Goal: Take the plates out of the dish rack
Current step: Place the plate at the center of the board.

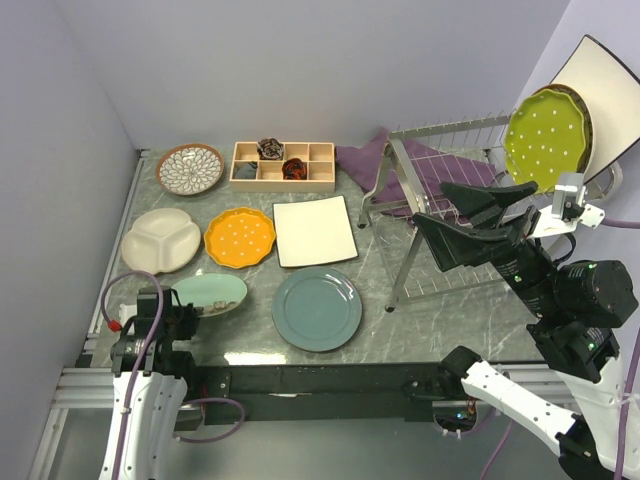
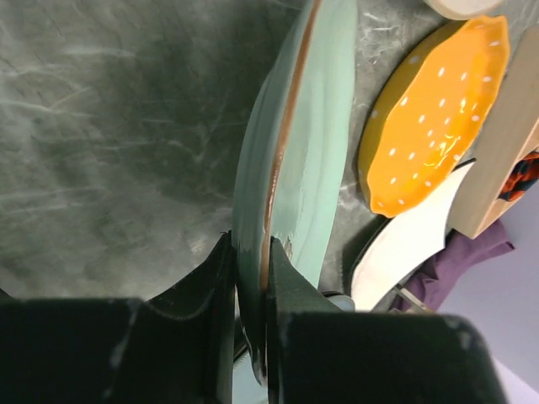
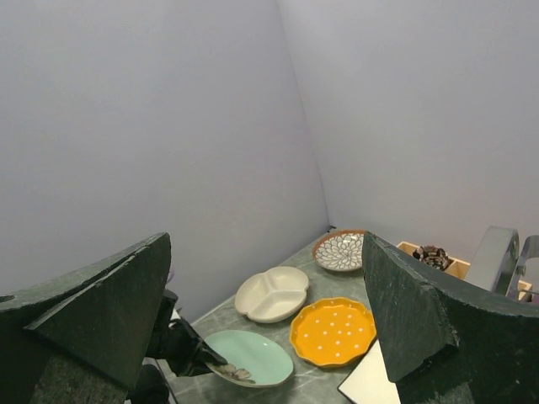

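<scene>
The pale green floral plate tilts low over flat, empty table and would land there, so it is time for my left gripper to open.
My left gripper (image 1: 203, 309) is shut on the near rim of the pale green floral plate (image 1: 215, 292), held low over the table's front left. The left wrist view shows the jaws (image 2: 251, 278) pinching that plate's edge (image 2: 307, 135). My right gripper (image 1: 432, 205) is open and empty, raised over the dish rack (image 1: 400, 260). A yellow-green plate (image 1: 545, 138) and a white square plate (image 1: 612, 90) stand at the rack's far right end. In the right wrist view the open gripper (image 3: 269, 311) frames the pale green plate (image 3: 253, 355).
The petal-patterned plate (image 1: 190, 168), cream divided plate (image 1: 160, 240), orange scalloped plate (image 1: 240, 237), white square plate (image 1: 314, 231) and teal plate (image 1: 317, 309) lie flat on the table. A wooden compartment tray (image 1: 283, 164) and purple cloth (image 1: 362, 158) sit at the back.
</scene>
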`<state>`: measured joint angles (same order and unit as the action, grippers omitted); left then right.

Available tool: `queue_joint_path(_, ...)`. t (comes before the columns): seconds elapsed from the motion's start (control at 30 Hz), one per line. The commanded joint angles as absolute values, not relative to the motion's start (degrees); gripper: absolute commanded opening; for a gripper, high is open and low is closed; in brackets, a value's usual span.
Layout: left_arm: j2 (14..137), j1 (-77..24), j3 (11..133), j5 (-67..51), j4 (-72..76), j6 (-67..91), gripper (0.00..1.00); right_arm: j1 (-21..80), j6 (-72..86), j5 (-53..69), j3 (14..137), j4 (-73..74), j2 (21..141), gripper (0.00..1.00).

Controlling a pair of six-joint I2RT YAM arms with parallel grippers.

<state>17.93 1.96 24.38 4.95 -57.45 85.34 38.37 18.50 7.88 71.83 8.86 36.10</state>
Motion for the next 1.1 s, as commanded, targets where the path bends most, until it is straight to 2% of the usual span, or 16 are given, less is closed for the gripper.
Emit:
queue_joint_path(0.0,17.75,2.11,26.10,5.01,-55.98,90.26,0.01,38.32,17.49,6.86,72.60,9.14,36.39,1.00)
queue_joint_path(0.3,17.75,2.11,23.29,0.44,-55.72,88.85,0.03,38.32,16.96,7.12,72.60,8.97,37.27,1.00)
queue_joint_path(0.4,17.67,2.20,23.99,1.05,-57.91,88.94,0.12,38.32,15.91,6.34,72.42,9.40,37.18,1.00)
queue_joint_path(0.43,17.58,2.11,24.52,1.14,-58.62,88.86,0.24,38.23,15.65,5.81,72.51,9.58,37.00,1.00)
queue_joint_path(0.47,17.49,2.11,24.78,1.06,-59.41,88.60,0.29,38.32,15.47,5.28,72.51,9.58,36.91,1.00)
queue_joint_path(0.63,16.70,2.20,24.70,1.14,-60.73,89.21,0.47,38.32,15.29,4.66,71.63,8.79,36.04,1.00)
queue_joint_path(0.8,17.92,2.11,23.99,1.58,-61.43,90.61,0.50,38.32,14.85,5.01,72.16,9.67,35.51,1.00)
queue_joint_path(1.07,23.20,2.11,28.56,4.48,-65.13,92.28,0.68,38.32,14.15,3.17,71.81,10.02,33.93,1.00)
